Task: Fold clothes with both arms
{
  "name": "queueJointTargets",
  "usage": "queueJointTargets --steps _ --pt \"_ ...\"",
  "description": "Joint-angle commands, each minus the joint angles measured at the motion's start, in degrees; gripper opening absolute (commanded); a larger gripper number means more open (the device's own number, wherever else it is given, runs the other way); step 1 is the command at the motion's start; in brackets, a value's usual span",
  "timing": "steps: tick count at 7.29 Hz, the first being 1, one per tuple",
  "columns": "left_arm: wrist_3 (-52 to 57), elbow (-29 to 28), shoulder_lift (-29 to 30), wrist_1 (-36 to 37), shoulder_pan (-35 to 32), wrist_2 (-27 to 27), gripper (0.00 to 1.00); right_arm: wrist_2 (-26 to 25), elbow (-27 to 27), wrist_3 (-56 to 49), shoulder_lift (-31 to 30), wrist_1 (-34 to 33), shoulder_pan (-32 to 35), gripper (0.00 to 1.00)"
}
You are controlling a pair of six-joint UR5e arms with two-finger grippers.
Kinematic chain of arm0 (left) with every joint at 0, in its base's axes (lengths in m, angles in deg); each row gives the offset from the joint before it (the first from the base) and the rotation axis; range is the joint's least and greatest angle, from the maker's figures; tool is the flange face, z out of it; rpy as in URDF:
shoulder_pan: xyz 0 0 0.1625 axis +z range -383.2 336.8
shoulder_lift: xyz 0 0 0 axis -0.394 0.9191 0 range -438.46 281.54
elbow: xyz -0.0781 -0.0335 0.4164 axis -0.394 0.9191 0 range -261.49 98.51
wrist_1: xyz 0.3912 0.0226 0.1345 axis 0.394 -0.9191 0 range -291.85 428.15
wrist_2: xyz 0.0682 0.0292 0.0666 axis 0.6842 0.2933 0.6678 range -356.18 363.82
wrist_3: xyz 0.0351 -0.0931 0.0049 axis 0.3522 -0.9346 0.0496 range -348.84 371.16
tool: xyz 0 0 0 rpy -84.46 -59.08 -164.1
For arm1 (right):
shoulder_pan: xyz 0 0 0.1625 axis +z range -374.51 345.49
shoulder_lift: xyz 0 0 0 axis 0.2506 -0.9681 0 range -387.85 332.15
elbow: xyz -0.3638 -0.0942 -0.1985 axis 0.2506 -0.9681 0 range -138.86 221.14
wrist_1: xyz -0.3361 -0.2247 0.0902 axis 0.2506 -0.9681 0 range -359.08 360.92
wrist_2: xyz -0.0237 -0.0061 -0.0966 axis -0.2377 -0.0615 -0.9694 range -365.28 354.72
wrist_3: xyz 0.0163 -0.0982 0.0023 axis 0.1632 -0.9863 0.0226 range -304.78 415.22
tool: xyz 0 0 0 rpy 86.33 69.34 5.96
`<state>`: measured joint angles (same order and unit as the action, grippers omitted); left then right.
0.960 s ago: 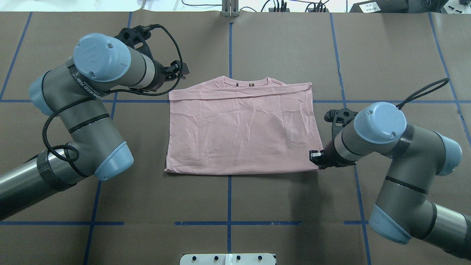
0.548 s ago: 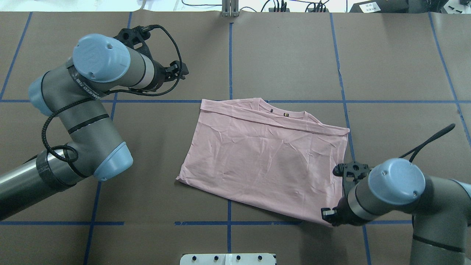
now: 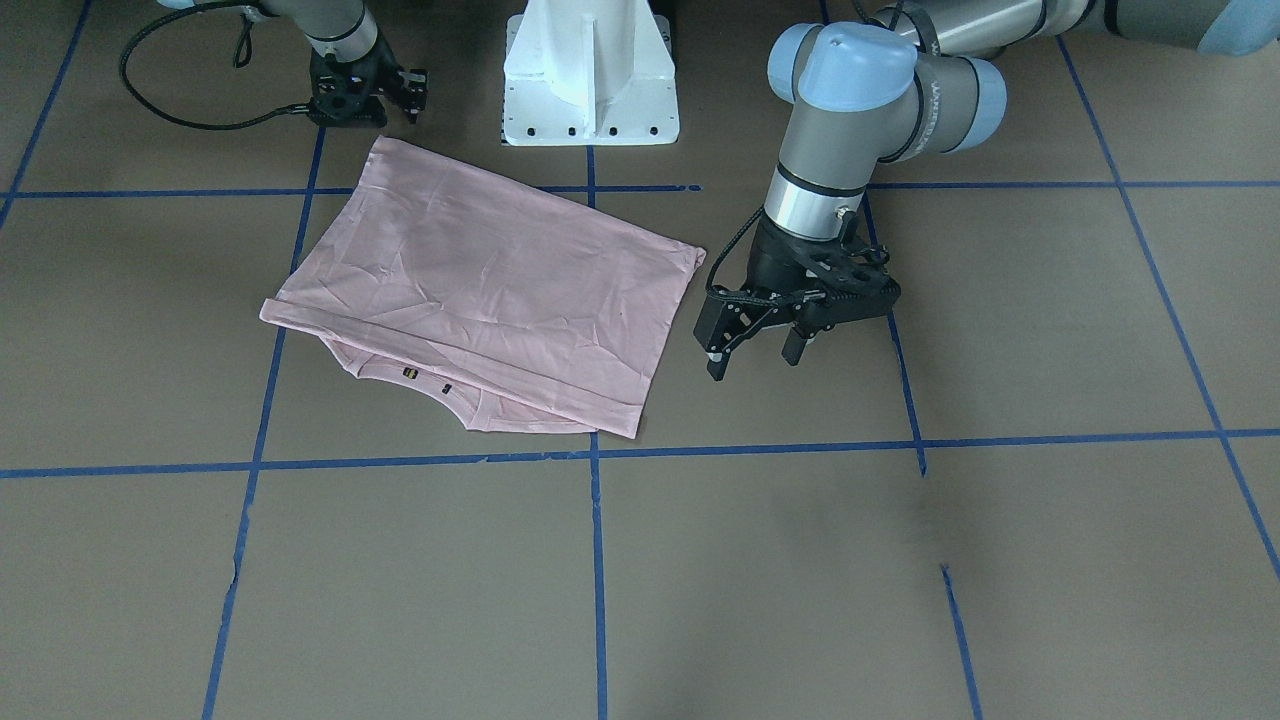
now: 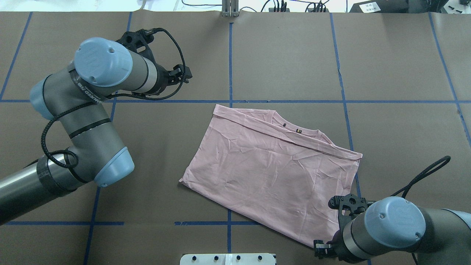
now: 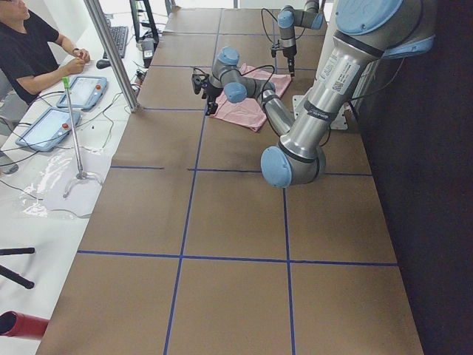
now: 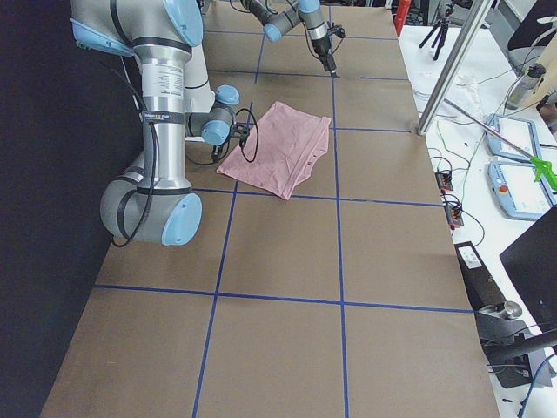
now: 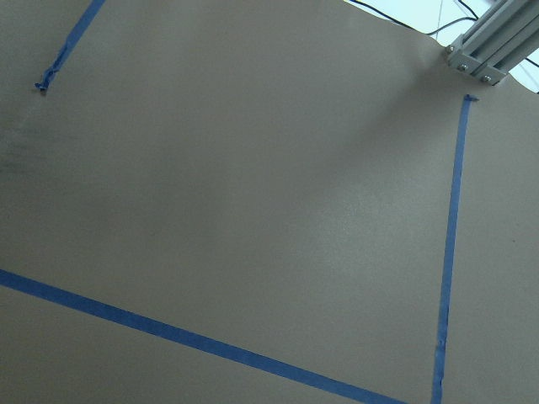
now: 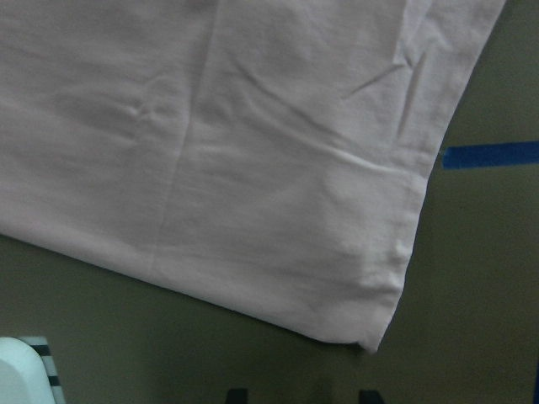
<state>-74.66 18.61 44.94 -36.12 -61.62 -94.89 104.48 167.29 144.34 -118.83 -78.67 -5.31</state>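
My left gripper pinches the pale pink T-shirt by the left corner of the edge opposite its folded band (image 3: 270, 308) next, to turn the T-shirt straight, as it lies askew on the table.
The pale pink T-shirt (image 4: 272, 173) lies flat on the brown table cover, folded to a rectangle and skewed. Its plain side faces up, the collar (image 4: 294, 129) is at the far edge, and the Snoopy print is hidden. It also shows in the front view (image 3: 480, 290). My right gripper (image 4: 321, 251) is at the shirt's near right corner. In the right wrist view (image 8: 301, 396) its fingertips stand apart, and the shirt corner (image 8: 370, 341) lies free just ahead of them. My left gripper (image 3: 755, 358) is open and empty above bare table, left of the shirt (image 4: 184, 75).
The white pedestal base (image 3: 590, 80) stands at the table's near edge, close to the shirt's near side. Blue tape lines (image 4: 230, 62) grid the brown cover. An aluminium post (image 4: 230, 9) stands at the far edge. An operator (image 5: 29, 44) sits with tablets beyond the far side.
My right arm has pulled back toward the base, dragging the shirt's near right corner with it. The shirt has slid right and turned askew. My left arm has barely moved.
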Motion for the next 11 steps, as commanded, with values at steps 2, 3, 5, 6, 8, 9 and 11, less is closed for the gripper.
queueJointTargets --steps 2,3,5,6,8,9,11 --pt "-16.31 3.61 0.09 10.90 9.46 0.09 1.00 -2.71 2.70 0.71 5.00 0.04 11.05 1.00" --pt "-22.14 3.44 -0.09 13.37 13.94 1.66 0.99 -2.53 2.79 0.36 7.03 0.04 15.63 1.00" --pt "-26.31 3.00 -0.61 17.14 18.36 5.10 0.97 -2.10 3.31 0.35 9.86 0.04 20.84 1.00" --pt "-27.46 2.82 -0.88 18.04 19.07 5.28 0.96 -2.18 3.75 0.35 9.87 0.04 21.21 1.00" --pt "-27.91 2.65 -1.67 18.05 21.01 5.28 0.93 -2.36 3.75 0.35 9.87 0.04 21.39 1.00" --pt "-27.91 2.56 -1.67 17.96 21.10 5.28 0.89 -2.27 3.75 0.35 9.87 0.04 21.48 1.00" --pt "-27.91 2.38 -1.67 17.96 21.10 5.28 0.77 -2.27 3.75 0.35 9.87 0.04 21.48 1.00"
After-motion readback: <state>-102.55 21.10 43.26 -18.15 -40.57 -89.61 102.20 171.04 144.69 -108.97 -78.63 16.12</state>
